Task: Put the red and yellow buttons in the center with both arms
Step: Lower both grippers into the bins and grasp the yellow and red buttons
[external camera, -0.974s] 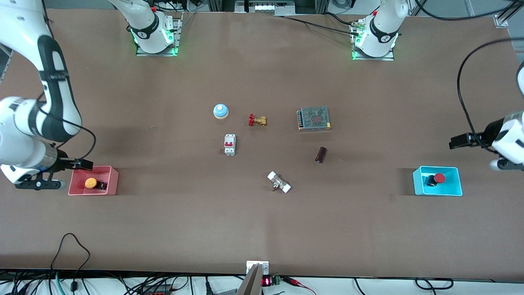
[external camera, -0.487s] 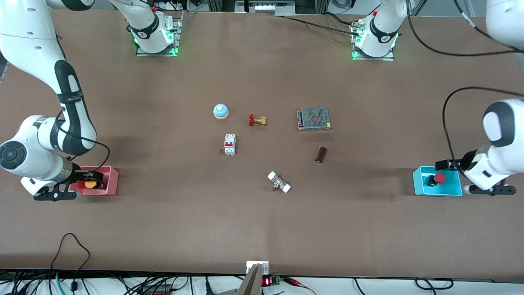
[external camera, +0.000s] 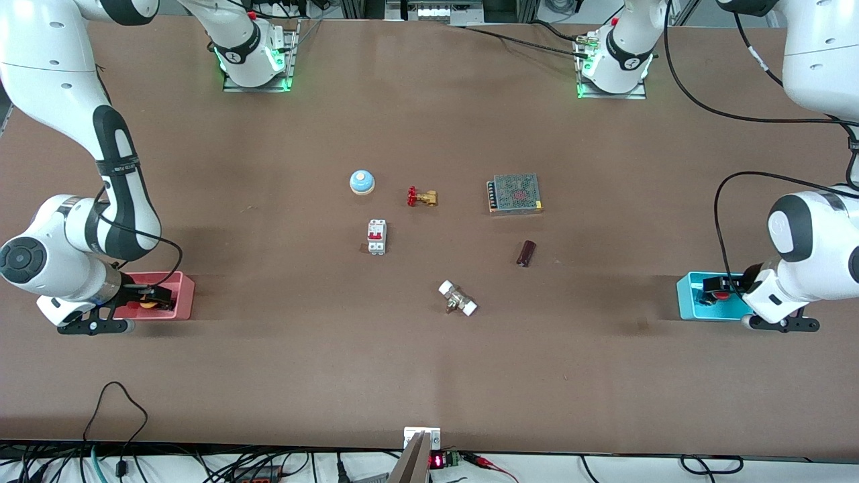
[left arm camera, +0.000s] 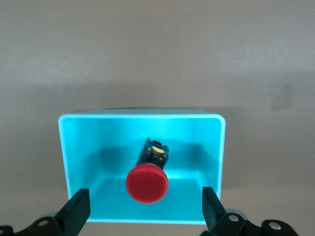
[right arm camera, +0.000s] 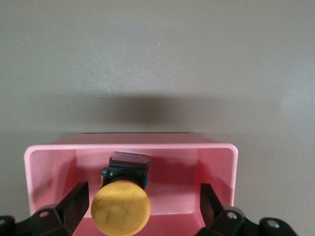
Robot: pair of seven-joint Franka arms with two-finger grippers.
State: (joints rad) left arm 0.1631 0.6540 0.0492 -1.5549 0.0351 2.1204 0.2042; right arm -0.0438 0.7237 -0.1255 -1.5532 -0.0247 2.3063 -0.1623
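Observation:
My left gripper grabs the red button by its red cap (left arm camera: 147, 184) next, leaving the red button's black body (left arm camera: 154, 153) free for placing in the center.
The red button (left arm camera: 147, 183) lies on its side in the cyan tray (left arm camera: 214, 147) at the left arm's end of the table; in the front view only a bit of its cap (external camera: 720, 294) shows. My left gripper (left arm camera: 146, 209) is open just over the tray (external camera: 686, 295), one finger on each side of the red cap, not touching. The yellow button (right arm camera: 120, 210) lies in the pink tray (right arm camera: 216, 167) at the right arm's end, mostly hidden in the front view (external camera: 146, 304). My right gripper (right arm camera: 146, 209) is open over that tray (external camera: 182, 293), fingers either side of the yellow cap.
Mid-table lie a blue-domed bell (external camera: 362, 182), a brass valve with red handle (external camera: 421, 197), a red-and-white breaker (external camera: 376, 237), a mesh-topped power supply (external camera: 515, 194), a dark cylinder (external camera: 525, 253) and a white-ended fitting (external camera: 458, 298).
Both arms have swung in and come down over their trays. Each open gripper now straddles its button, hiding most of it in the front view. The buttons have not moved.

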